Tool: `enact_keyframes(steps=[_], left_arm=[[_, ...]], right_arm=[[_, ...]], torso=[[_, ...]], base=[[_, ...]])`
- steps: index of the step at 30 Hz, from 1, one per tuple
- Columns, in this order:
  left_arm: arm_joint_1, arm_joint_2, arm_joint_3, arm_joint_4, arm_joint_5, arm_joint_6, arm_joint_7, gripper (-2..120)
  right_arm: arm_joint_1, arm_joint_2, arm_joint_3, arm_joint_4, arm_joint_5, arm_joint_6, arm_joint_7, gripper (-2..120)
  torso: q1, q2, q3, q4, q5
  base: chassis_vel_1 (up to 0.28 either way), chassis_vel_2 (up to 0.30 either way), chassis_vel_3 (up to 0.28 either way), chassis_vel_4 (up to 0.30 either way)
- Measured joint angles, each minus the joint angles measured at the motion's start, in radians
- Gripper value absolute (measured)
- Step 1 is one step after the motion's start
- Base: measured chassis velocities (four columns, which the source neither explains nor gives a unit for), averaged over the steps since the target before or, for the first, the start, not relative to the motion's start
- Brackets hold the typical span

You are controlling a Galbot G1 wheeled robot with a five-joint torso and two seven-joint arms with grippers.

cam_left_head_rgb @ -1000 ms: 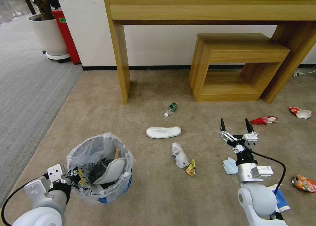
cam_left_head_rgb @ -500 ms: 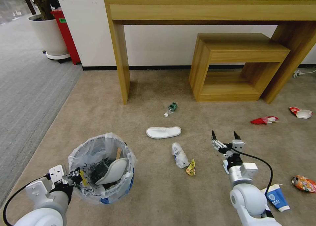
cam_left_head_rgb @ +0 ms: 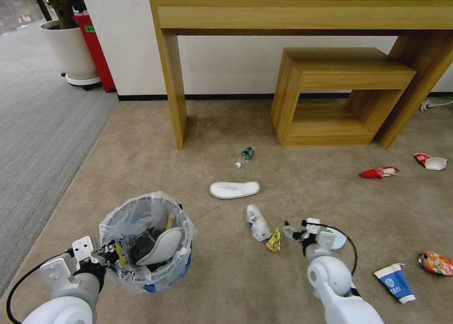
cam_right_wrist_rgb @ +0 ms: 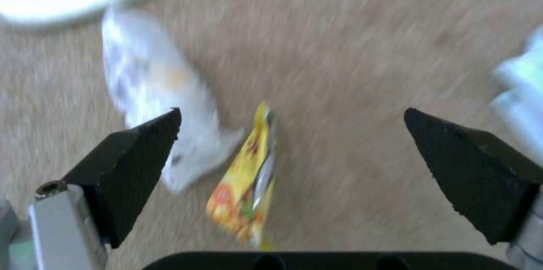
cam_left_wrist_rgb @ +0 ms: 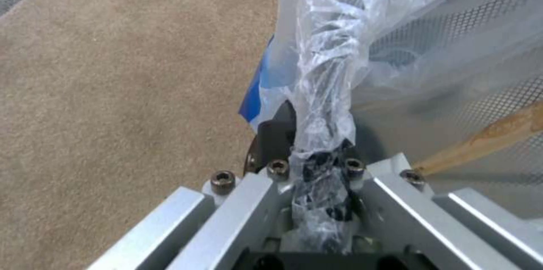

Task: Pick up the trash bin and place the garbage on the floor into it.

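My right gripper grabs the silver-lined edge of the yellow wrapper [cam_left_head_rgb: 273, 240] next, to drop the wrapper into the trash bin.
The trash bin [cam_left_head_rgb: 146, 267], lined with a crinkled clear bag, stands on the beige floor [cam_left_head_rgb: 198, 286] at the near left. My left gripper [cam_left_head_rgb: 107, 255] is shut on its rim and bag [cam_left_wrist_rgb: 322, 104]. A white slipper [cam_left_head_rgb: 163, 245] and a wooden stick [cam_left_head_rgb: 168, 219] lie inside. My right gripper [cam_left_head_rgb: 289, 231] hangs open low over the carpet, and a yellow wrapper [cam_right_wrist_rgb: 246, 185] lies below the gap between its fingers [cam_right_wrist_rgb: 135, 155]. Crumpled white plastic [cam_left_head_rgb: 257, 222] lies beside the wrapper [cam_left_head_rgb: 273, 240]. Another slipper [cam_left_head_rgb: 234, 189] and a green-label bottle [cam_left_head_rgb: 245, 155] lie farther off.
A blue mask [cam_left_head_rgb: 339, 239], blue-white cup [cam_left_head_rgb: 395, 282], orange wrapper [cam_left_head_rgb: 435, 262], red wrapper [cam_left_head_rgb: 377, 172] and red-white cup [cam_left_head_rgb: 432, 162] litter the right side. A wooden desk [cam_left_head_rgb: 302, 8] and low shelf [cam_left_head_rgb: 339, 93] stand at the wall. Grey ribbed carpet [cam_left_head_rgb: 37, 126] runs along the left.
My right arm has drawn back and swung left and down, bringing its open gripper over the yellow wrapper and uncovering the blue-white cup. The left gripper and bin have barely moved.
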Motion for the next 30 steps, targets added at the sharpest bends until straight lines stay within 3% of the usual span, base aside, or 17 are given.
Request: enact_keyframes(steps=[5,14,19,24,30], left_arm=[[-0.004,0.008,0.001,0.009,-0.001,0.001,0.000,1],[-0.004,0.016,-0.003,0.016,-0.003,0.001,0.004,1],[-0.004,0.021,-0.005,0.020,-0.005,0.001,0.004,1],[-0.005,0.020,-0.001,0.025,-0.005,0.001,0.005,1],[-0.005,0.019,0.001,0.026,-0.005,0.000,0.005,1]], right_arm=[[0.044,0.030,-0.036,-0.092,-0.023,-0.001,-0.003,100],[0.074,0.052,-0.048,-0.145,-0.044,-0.002,-0.014,97],[0.072,0.053,-0.046,-0.160,-0.065,-0.006,-0.016,82],[0.075,0.053,-0.041,-0.181,-0.068,-0.009,-0.029,76],[0.083,0.059,-0.039,-0.206,-0.062,-0.006,-0.045,58]], torso=[[0.000,0.000,0.000,0.0000,0.0000],[0.000,0.000,0.000,0.0000,0.0000],[0.000,0.000,0.000,-0.0001,0.0000],[0.000,0.000,0.000,-0.0001,0.0001],[0.000,0.000,0.000,-0.0001,0.0001]], base=[[0.000,0.000,0.000,0.000],[0.000,0.000,0.000,0.000],[0.000,0.000,0.000,0.000],[0.000,0.000,0.000,0.000],[0.000,0.000,0.000,0.000]])
